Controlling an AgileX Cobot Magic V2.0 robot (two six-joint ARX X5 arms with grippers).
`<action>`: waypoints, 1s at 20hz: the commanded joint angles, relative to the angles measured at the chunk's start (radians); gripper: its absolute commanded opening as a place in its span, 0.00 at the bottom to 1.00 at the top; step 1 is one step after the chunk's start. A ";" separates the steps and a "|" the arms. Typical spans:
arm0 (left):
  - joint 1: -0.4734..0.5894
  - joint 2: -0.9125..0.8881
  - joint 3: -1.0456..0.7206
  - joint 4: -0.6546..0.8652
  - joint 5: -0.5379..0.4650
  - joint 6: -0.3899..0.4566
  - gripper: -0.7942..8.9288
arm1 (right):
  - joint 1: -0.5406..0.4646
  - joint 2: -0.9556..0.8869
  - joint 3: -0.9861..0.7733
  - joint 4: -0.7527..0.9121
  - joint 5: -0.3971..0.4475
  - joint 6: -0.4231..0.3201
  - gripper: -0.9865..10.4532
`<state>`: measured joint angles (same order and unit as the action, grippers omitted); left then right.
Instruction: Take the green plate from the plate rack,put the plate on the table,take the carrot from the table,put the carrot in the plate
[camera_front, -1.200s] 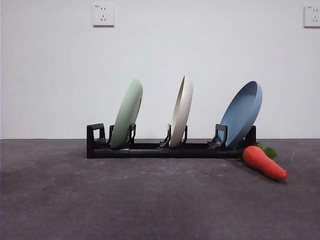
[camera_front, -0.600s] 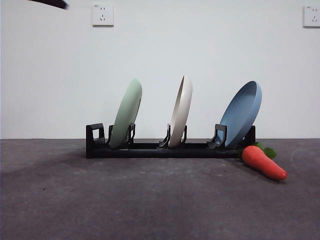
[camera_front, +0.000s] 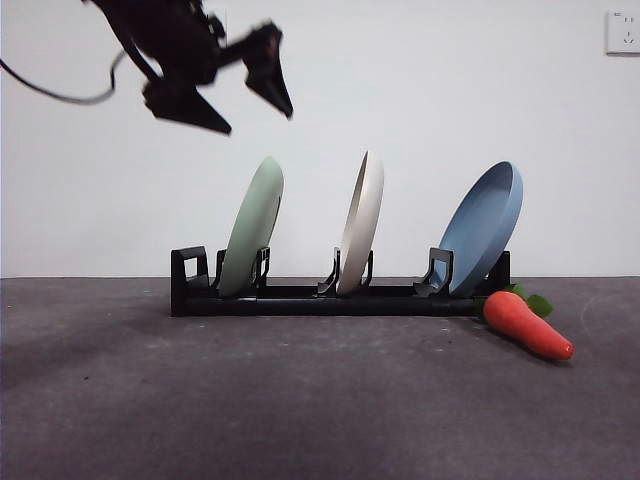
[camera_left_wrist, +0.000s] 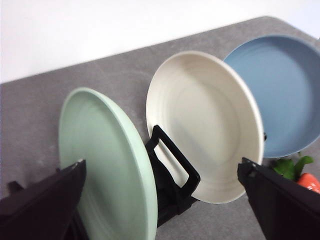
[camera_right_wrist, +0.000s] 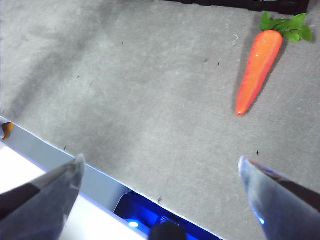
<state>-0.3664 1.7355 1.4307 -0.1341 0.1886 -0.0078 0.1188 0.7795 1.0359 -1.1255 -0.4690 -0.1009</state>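
My left gripper takes hold of the green plate by its exposed top rim (camera_front: 268, 167) (camera_left_wrist: 142, 172) next, since the rack's black wires hem in the green plate's lower edge.
The pale green plate (camera_front: 252, 228) (camera_left_wrist: 107, 165) stands tilted in the left slot of the black plate rack (camera_front: 320, 298) (camera_left_wrist: 172, 170). My left gripper (camera_front: 258, 122) (camera_left_wrist: 161, 167) hangs open in the air above the plate's top rim and touches nothing. At the rack's right end, the orange carrot (camera_front: 527, 325) (camera_left_wrist: 310, 182) (camera_right_wrist: 257, 72) lies on the dark grey table (camera_front: 300, 400) (camera_right_wrist: 150, 75). Over the table's near edge, my right gripper (camera_right_wrist: 161, 160) is open and empty, well short of the carrot. It does not show in the front view.
A cream plate (camera_front: 362, 225) (camera_left_wrist: 200, 125) stands in the rack's middle slot, and a blue plate (camera_front: 485, 228) (camera_left_wrist: 280, 90) in the right one, just beside the carrot's leaves. A white wall rises behind the rack. The table's near edge (camera_right_wrist: 55, 147) runs close to my right gripper.
My left arm has come in from the top left and down over the green plate; earlier only its tip showed at the corner. Plates, rack and carrot have not moved.
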 joint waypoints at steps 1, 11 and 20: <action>-0.005 0.059 -0.002 0.040 -0.009 0.002 0.70 | 0.002 0.000 0.004 0.003 0.000 0.007 0.71; -0.005 0.147 -0.002 0.061 -0.026 0.002 0.38 | 0.002 0.000 0.004 0.004 0.003 0.006 0.69; -0.005 0.147 -0.002 0.043 0.029 -0.023 0.14 | 0.002 0.011 0.004 0.004 0.003 0.006 0.69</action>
<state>-0.3683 1.8725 1.4311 -0.0956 0.2131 -0.0189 0.1188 0.7906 1.0359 -1.1255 -0.4679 -0.1009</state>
